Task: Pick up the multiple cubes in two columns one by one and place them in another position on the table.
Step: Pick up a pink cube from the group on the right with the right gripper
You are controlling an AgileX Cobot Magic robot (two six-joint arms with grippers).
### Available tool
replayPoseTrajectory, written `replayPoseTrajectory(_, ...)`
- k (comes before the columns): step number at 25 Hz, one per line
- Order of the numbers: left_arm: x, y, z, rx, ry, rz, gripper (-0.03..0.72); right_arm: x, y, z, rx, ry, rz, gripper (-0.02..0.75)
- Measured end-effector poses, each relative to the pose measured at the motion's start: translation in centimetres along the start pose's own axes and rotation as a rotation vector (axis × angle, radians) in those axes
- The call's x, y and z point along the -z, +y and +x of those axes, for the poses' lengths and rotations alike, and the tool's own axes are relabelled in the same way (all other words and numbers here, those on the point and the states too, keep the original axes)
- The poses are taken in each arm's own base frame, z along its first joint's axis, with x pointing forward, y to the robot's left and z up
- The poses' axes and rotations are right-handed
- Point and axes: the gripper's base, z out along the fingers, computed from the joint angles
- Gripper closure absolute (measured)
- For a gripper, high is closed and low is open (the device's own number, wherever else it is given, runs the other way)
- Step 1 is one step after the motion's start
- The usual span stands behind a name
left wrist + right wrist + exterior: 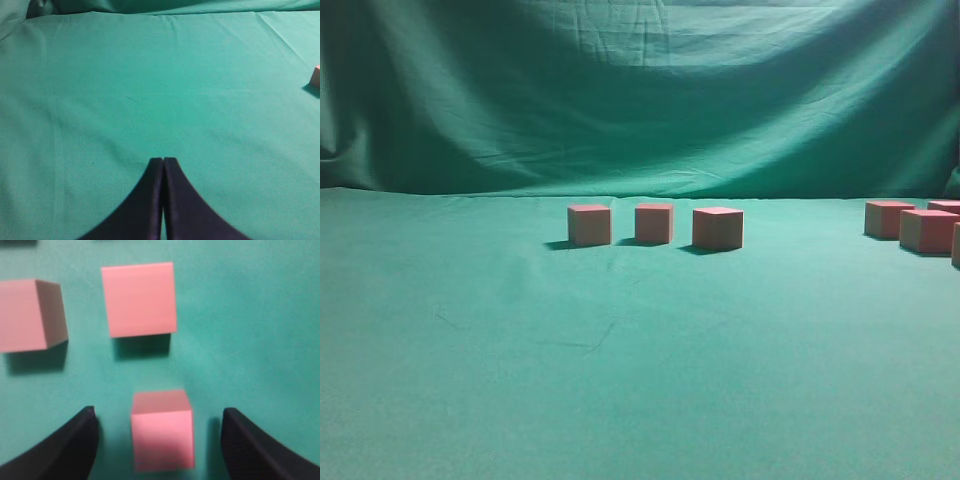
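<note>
My right gripper should next grab the pink cube's opposite sides to move it to its new position on the table.
In the exterior view three cubes stand in a row on the green table (620, 380): one at the left (589, 225), one in the middle (654, 223) and one at the right (718, 228). Several more cubes (927, 230) cluster at the right edge. Neither gripper shows in the exterior view. My right gripper (159, 412) is open, low over the cloth, with one pink cube (162, 432) between its jaws and not touched by them. Two more cubes (139, 299) (30, 315) lie beyond it. My left gripper (163, 160) is shut and empty over bare cloth.
A sliver of one cube (316, 76) shows at the right edge of the left wrist view. A draped green backdrop (640, 90) rises behind the table. The cloth in front of the cube row has faint creases.
</note>
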Motion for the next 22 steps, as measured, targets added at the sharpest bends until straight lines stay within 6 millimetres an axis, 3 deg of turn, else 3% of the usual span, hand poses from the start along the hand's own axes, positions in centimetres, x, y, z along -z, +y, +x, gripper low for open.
replayPoseTrajectory(10, 0.00, 0.00, 0.00, 0.000, 0.000, 0.000, 0.688, -1.18, -0.04, -0.38, 0.016, 0.004, 0.011, 0.262)
replayPoseTrajectory(14, 0.00, 0.00, 0.00, 0.000, 0.000, 0.000, 0.688, -1.18, -0.09, -0.37, 0.012, 0.005, 0.016, 0.471)
replayPoseTrajectory(15, 0.00, 0.00, 0.00, 0.000, 0.000, 0.000, 0.688, -1.18, -0.11, -0.36, 0.007, 0.007, 0.018, 0.489)
replayPoseTrajectory(22, 0.00, 0.00, 0.00, 0.000, 0.000, 0.000, 0.688, -1.02, -0.16, -0.05, -0.013, 0.039, 0.022, 0.479)
